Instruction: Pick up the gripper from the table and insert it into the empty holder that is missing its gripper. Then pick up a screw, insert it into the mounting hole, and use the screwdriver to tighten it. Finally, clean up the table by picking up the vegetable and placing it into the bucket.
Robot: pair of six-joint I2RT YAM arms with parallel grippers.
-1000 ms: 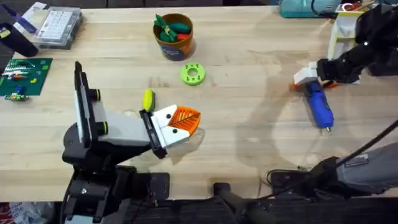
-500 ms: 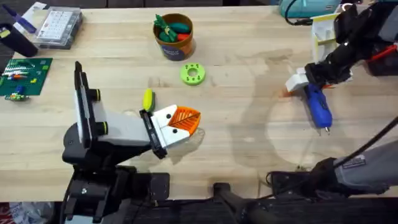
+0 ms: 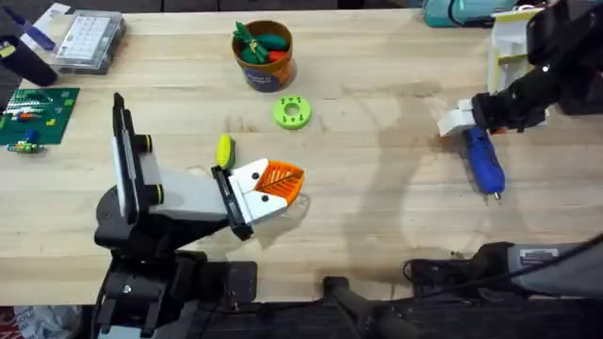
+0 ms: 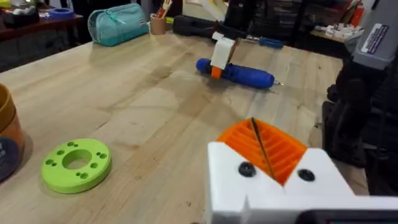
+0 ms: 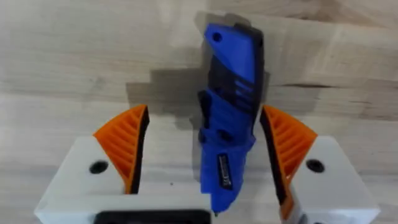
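I will grip the screwdriver by its blue body (image 3: pixel 484 162) (image 5: pixel 230 112) with my right gripper next. That leaves the screwdriver's bit free to tighten the screw.
The blue screwdriver (image 3: pixel 486 162) lies on the table (image 3: pixel 377 207) at the right, bit toward the front. My right gripper (image 3: pixel 472 126) stands open over its rear end, and the orange pads (image 5: pixel 127 140) flank the blue body (image 5: pixel 230 112) with a gap on each side. From the left wrist view the screwdriver (image 4: pixel 239 72) lies across the table under that gripper (image 4: pixel 221 53). My left gripper (image 3: pixel 271 185) rests shut and empty above the middle of the table. The yellow vegetable (image 3: pixel 224 151) lies just behind it. The bucket (image 3: pixel 266 58) stands at the back, with toy vegetables inside. The loose gripper and screw are out of view.
A flat green ring (image 3: pixel 291 112) with holes lies in front of the bucket, close by in the left wrist view (image 4: pixel 77 163). A white and yellow frame (image 3: pixel 510 45) stands at the back right. A clear parts box (image 3: pixel 87 41) and a green board (image 3: pixel 36 115) sit at the far left.
My right gripper swung slightly left and back again over the screwdriver's rear end, and the screwdriver stayed in place. The left arm has not moved.
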